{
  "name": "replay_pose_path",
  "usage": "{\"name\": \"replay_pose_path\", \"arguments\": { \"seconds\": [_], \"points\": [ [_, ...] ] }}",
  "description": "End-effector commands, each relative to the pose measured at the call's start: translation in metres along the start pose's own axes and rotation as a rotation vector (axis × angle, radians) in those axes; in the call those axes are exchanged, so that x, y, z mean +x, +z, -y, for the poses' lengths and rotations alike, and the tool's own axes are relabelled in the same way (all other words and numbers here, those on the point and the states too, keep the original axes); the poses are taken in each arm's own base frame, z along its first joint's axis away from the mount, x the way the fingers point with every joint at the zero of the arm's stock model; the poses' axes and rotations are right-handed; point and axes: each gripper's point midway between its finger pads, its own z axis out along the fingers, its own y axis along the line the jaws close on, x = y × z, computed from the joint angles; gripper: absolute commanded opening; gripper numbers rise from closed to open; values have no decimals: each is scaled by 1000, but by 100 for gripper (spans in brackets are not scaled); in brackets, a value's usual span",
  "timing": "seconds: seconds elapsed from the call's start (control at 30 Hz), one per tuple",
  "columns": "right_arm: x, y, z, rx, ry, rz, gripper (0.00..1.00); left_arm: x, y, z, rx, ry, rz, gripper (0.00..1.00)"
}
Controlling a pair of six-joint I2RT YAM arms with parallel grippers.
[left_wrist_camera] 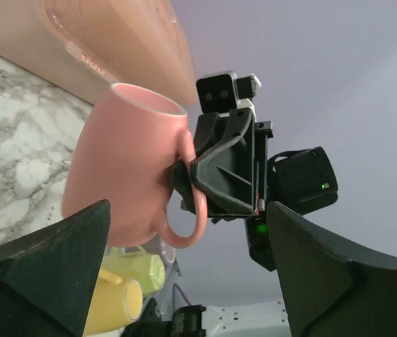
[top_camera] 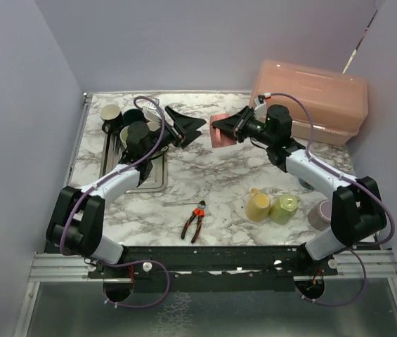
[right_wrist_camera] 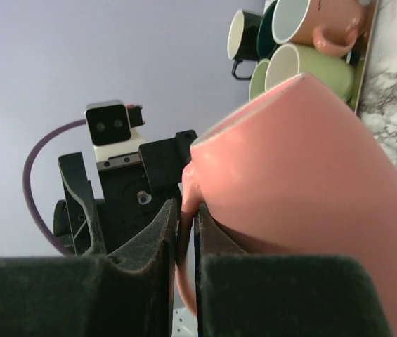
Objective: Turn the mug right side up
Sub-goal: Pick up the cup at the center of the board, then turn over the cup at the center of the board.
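Observation:
The pink mug still has to be turned right side up. My left gripper will next pinch the mug's handle beyond my right gripper's fingers for that, which leaves the mug's body free.
The pink mug (top_camera: 220, 132) hangs in the air over the back middle of the marble table (top_camera: 212, 175), tipped roughly on its side. My right gripper (top_camera: 229, 127) is shut on its handle. In the right wrist view the fingers (right_wrist_camera: 161, 232) pinch the handle loop, with the mug body (right_wrist_camera: 303, 175) just to their right. My left gripper (top_camera: 195, 130) faces the mug from the left, jaws wide open. The left wrist view shows the mug (left_wrist_camera: 124, 175) ahead of the open left gripper (left_wrist_camera: 187, 281), not between its fingers (left_wrist_camera: 57, 260).
A metal rack (top_camera: 145, 184) at the back left holds several mugs (top_camera: 111, 114). A yellow mug (top_camera: 258, 206), a green mug (top_camera: 284, 208) and a greyish mug (top_camera: 319, 214) sit at front right. Pliers (top_camera: 194, 223) lie at front centre. A pink lidded box (top_camera: 310, 98) stands at back right.

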Motion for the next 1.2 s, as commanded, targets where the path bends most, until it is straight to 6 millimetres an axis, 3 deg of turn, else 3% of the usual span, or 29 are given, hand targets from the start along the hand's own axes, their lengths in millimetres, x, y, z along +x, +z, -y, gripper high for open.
{"name": "replay_pose_path", "arguments": {
  "seconds": [0.0, 0.2, 0.47, 0.57, 0.7, 0.93, 1.17],
  "points": [
    [-7, 8, -37, -76, -55, 7, 0, 5, -2, -7, -2, -90, 19, 90],
    [-7, 11, -12, 54, -54, 13, 0, 13, -5, -28, -41, -57, -1, 85],
    [-5, 17, 16, 225, 22, -12, 1, 20, -2, -26, -27, 150, -40, 73],
    [-1, 18, 25, 302, 45, -30, 0, 28, 6, -37, -115, 276, -78, 68],
    [6, 20, 35, 380, 73, -55, 0, 36, 14, -58, -302, 452, -123, 67],
    [13, 23, 41, 431, 133, -67, 0, 53, 22, -71, -367, 510, -172, 71],
    [13, 22, 47, 475, 172, -52, 1, 65, 23, -85, -467, 571, -211, 59]
  ]
}}
